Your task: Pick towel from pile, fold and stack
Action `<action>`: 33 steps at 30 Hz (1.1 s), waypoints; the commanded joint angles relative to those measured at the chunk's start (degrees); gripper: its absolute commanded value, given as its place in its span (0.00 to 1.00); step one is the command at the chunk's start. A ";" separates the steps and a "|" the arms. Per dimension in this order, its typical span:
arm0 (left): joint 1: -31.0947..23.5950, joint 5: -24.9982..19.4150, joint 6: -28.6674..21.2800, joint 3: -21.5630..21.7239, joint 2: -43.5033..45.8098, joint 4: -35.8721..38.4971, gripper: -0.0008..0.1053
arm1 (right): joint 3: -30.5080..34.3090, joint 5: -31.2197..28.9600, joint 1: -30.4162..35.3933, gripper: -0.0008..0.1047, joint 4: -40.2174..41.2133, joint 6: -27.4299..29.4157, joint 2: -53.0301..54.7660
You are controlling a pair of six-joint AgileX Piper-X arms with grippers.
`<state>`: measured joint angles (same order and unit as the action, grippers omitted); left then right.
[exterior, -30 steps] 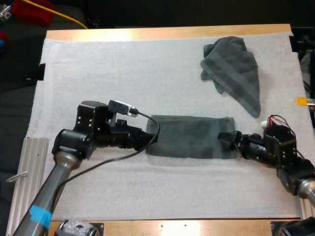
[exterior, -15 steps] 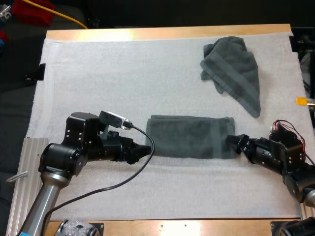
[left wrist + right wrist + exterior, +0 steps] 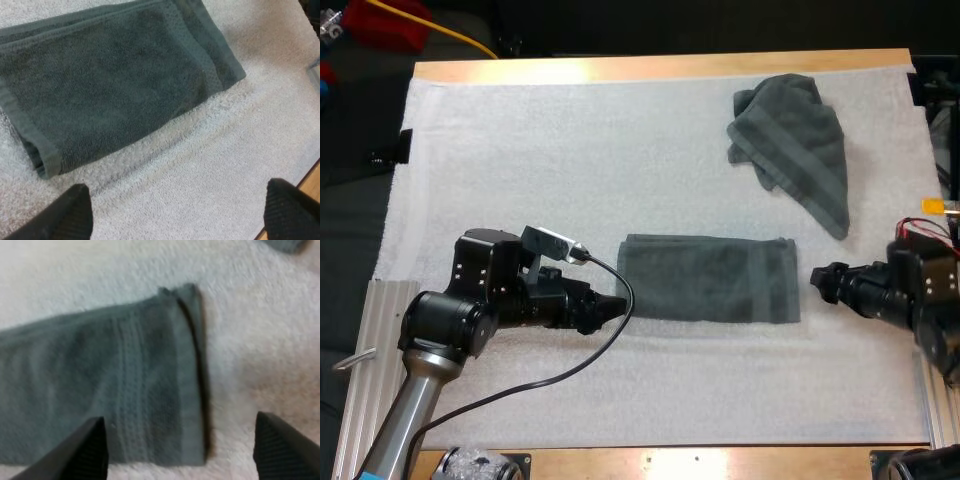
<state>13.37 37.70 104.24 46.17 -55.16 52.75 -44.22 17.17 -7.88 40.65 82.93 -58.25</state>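
Observation:
Next, my right gripper will grip the folded towel by its banded end hem, where the layered edge shows.
A dark grey-green towel point(image 3: 710, 278) lies folded into a long flat strip in the middle of the white mat point(image 3: 570, 150); it also shows in the left wrist view point(image 3: 110, 85) and the right wrist view point(image 3: 110, 385). A second towel point(image 3: 798, 140) lies crumpled at the far right. My left gripper point(image 3: 616, 305) rests just off the strip's left end, open, its fingers point(image 3: 60, 212) apart over bare mat. At the strip's right end my right gripper point(image 3: 820, 280) stands a short way back, open, with its fingers point(image 3: 85, 445) clear of the cloth.
A ribbed metal plate point(image 3: 370, 350) lies at the mat's left edge beside my left arm. The wooden table edge point(image 3: 660, 66) runs along the far side.
My right gripper has let go of the strip's right end and drawn back to the right. My left gripper pulled back left off the towel's end, then held still.

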 commanded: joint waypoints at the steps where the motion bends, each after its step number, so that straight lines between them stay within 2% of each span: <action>1: -0.03 -0.66 -0.47 0.35 0.29 0.15 0.66 | -0.73 3.45 1.20 0.58 1.21 1.98 -1.47; 5: -0.03 -0.66 -0.47 0.35 0.29 0.15 0.66 | -0.92 10.86 4.77 0.58 -0.23 5.14 -6.69; 11: -0.03 -0.66 -0.47 0.35 0.29 1.00 0.66 | -0.92 16.79 6.26 0.58 -5.12 6.41 -15.13; 24: -0.03 -0.66 -1.67 0.35 0.29 5.95 0.66 | -0.92 21.38 6.26 0.58 -14.99 5.46 -28.29; 33: -0.03 -0.66 -2.36 0.35 0.29 6.17 0.66 | -0.92 24.81 5.65 0.58 -19.21 -0.55 -32.37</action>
<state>13.37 37.70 102.38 46.17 -55.16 58.73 -44.80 41.08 -2.06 21.47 82.54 -90.17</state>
